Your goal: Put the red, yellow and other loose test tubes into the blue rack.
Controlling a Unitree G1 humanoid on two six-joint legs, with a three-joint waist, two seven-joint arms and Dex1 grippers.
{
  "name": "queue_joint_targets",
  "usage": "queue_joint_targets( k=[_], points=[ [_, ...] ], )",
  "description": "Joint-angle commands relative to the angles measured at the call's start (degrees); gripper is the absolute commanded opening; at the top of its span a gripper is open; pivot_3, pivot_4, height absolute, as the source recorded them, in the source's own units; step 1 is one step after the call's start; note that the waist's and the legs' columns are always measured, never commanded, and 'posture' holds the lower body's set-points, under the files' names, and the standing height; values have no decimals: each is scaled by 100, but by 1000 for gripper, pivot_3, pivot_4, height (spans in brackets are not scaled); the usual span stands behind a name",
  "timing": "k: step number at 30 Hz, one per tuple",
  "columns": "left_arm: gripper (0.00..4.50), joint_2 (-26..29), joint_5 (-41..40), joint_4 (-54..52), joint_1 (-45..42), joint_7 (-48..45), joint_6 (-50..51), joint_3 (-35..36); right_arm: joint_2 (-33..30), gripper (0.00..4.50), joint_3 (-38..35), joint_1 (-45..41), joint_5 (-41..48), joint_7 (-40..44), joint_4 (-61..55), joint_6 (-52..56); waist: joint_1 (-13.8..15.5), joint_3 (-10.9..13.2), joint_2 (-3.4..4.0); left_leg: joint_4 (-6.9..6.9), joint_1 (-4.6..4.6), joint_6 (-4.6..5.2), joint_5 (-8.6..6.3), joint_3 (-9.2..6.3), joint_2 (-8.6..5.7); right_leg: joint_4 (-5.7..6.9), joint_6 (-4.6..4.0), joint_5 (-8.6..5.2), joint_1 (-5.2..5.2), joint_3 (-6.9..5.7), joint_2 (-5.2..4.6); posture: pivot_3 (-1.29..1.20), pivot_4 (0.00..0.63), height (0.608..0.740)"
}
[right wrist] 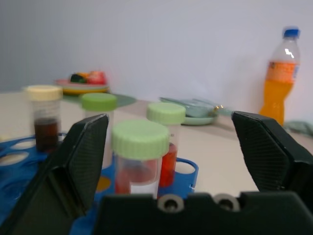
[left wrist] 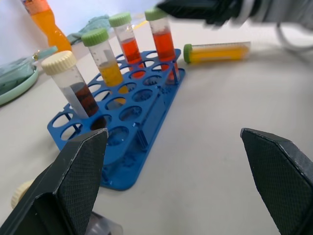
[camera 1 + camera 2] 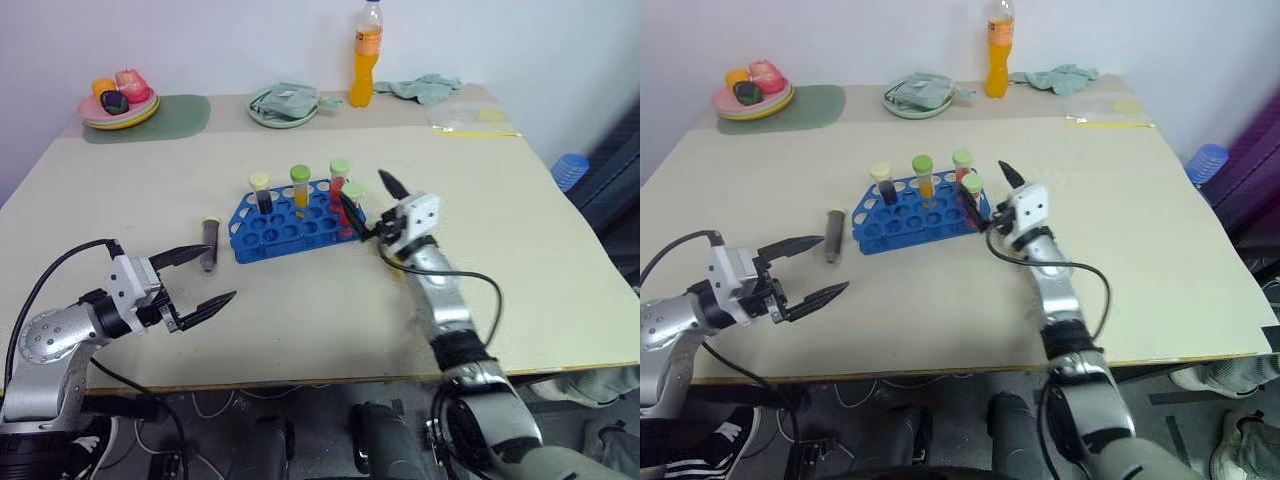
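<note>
It isn't time to close yet: my fingers are over the blue rack (image 3: 285, 232) and would miss the yellow tube on the tabletop. My right gripper has to lower about 4 cm and move about 3 cm back toward my base first, then close on that tube.
The blue rack (image 3: 285, 232) stands mid-table with several capped tubes upright in it: one cream-capped with dark liquid (image 3: 260, 190), one green-capped with yellow (image 3: 300, 185), and two green-capped with red (image 3: 340, 178). My right gripper (image 3: 368, 200) is open at the rack's right end, its fingers either side of the nearest red tube (image 1: 141, 161) without touching it. A yellow tube (image 2: 220, 51) lies on the table under my right wrist. A dark tube (image 3: 209, 240) lies left of the rack. My left gripper (image 3: 218, 275) is open just in front of that tube.
Along the far edge stand an orange drink bottle (image 3: 366, 45), a green plate with a cloth (image 3: 283, 103), a plate of toy food (image 3: 118, 100) on a green mat, a teal cloth (image 3: 425, 88) and a clear bag (image 3: 470, 118).
</note>
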Motion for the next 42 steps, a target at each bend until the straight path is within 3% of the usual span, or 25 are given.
queue_joint_targets(
  k=[1,5,7,10,15,20,22,26,33,42],
  points=[
    [4500,-110,-1,-280,16,157,-138,55,-495,4439,-150,652,672,16,-1850,1735,44,-1,-2,0,1,1,0,1,0,-1,0,0,1,0,-2,0,150,740],
    [4500,-101,-19,-204,-3,101,-163,59,-1547,4439,-497,807,1212,138,-2871,3584,63,2,3,3,9,1,0,8,1,4,-2,0,2,4,2,0,150,740],
    [4500,-67,-16,-3,-84,-3,-208,44,-2065,4439,-691,354,1586,104,-2876,4778,64,2,3,7,11,1,0,7,2,4,-3,-1,5,3,6,0,150,740],
    [4500,-92,35,240,-304,-83,-274,-59,-2700,4439,-271,-318,1661,206,-2994,6164,72,1,3,10,11,2,1,10,3,3,-11,-5,5,3,9,0,150,740],
    [4500,-199,93,337,-508,-110,-338,-222,-2877,4439,337,-1160,1739,83,-2889,7961,87,0,0,3,3,11,-5,-3,12,-7,-12,-6,5,-3,31,0,150,740],
    [4500,-258,115,340,-516,-88,-372,-270,-2338,4439,59,-2246,1791,-261,-2000,9818,91,-1,-1,4,-3,11,-5,4,10,-5,-9,-4,-3,-3,12,0,150,740],
    [4500,-278,128,331,-507,-69,-390,-291,-2157,4439,-16,-2536,1773,-381,-1663,10105,95,-1,-1,4,-2,11,-5,5,10,-4,-9,-4,-3,-3,11,0,150,740],
    [4500,-343,180,326,-516,-4,-494,-293,-2236,4439,528,-3029,1911,-556,-946,10243,105,0,0,2,-7,11,-5,3,5,-8,-9,-4,-4,-7,6,0,150,740],
    [4500,-345,193,311,-525,72,-541,-226,-1797,4439,780,-3812,1345,-872,407,10135,60,0,0,2,-7,11,-6,9,4,-4,-8,-3,-8,-6,6,0,150,740],
    [4500,-378,163,68,-258,244,-569,-138,-1493,4439,988,-3874,1258,-777,751,10243,68,0,1,1,-12,11,-6,8,3,-6,-8,-3,-11,-7,5,0,150,740]
  ],
)
